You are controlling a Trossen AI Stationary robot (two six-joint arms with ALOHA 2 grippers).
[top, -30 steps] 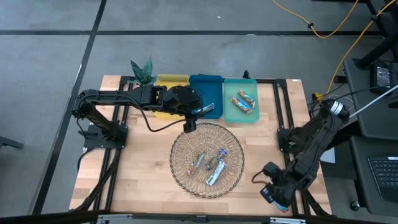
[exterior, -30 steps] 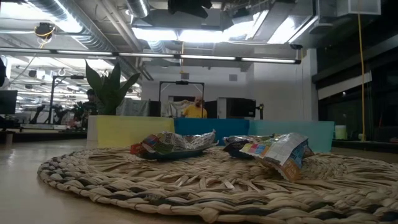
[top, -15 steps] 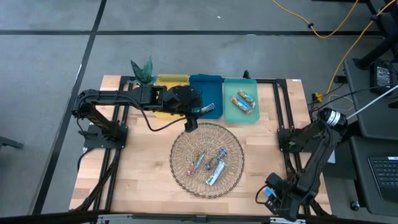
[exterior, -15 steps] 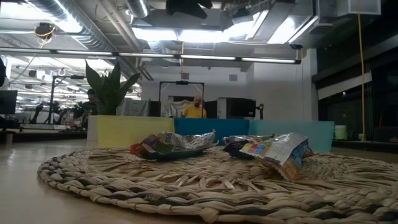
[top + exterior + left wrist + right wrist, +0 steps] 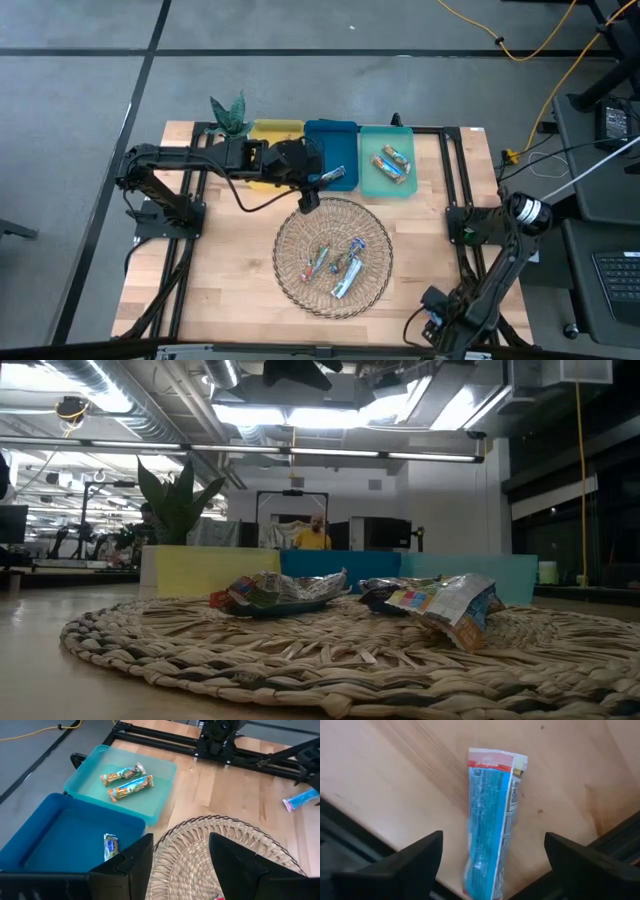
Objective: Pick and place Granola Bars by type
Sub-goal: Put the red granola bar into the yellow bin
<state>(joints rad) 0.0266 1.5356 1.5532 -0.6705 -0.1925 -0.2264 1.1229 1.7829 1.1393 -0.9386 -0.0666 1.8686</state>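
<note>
I should grab the bright blue bar by its middle [image 5: 490,827] with my right gripper, so the bright blue bar's red-striped end [image 5: 497,760] stays free for my left gripper to take.
Three wrapped bars [image 5: 337,262] lie in the round wicker basket [image 5: 300,285]; they also show in the low view [image 5: 280,590]. One silver-blue bar [image 5: 110,845] lies in the blue tray [image 5: 60,830]. Two tan-green bars [image 5: 127,781] lie in the teal tray [image 5: 160,775]. My left gripper [image 5: 307,198] hovers open and empty over the basket's far rim [image 5: 220,822]. A bright blue bar [image 5: 492,815] lies flat on the wood at the near right corner. My right gripper [image 5: 492,840] is open above it, one finger on either side, touching nothing.
The yellow tray [image 5: 275,130] stands left of the blue one, partly under my left arm. A small plant [image 5: 228,112] stands at the far left corner. Black frame rails [image 5: 455,170] run along the table's sides. The blue bar lies close to the table's near edge.
My right gripper has gone toward the table's near edge at the right corner, its arm folding down over the bright blue bar.
</note>
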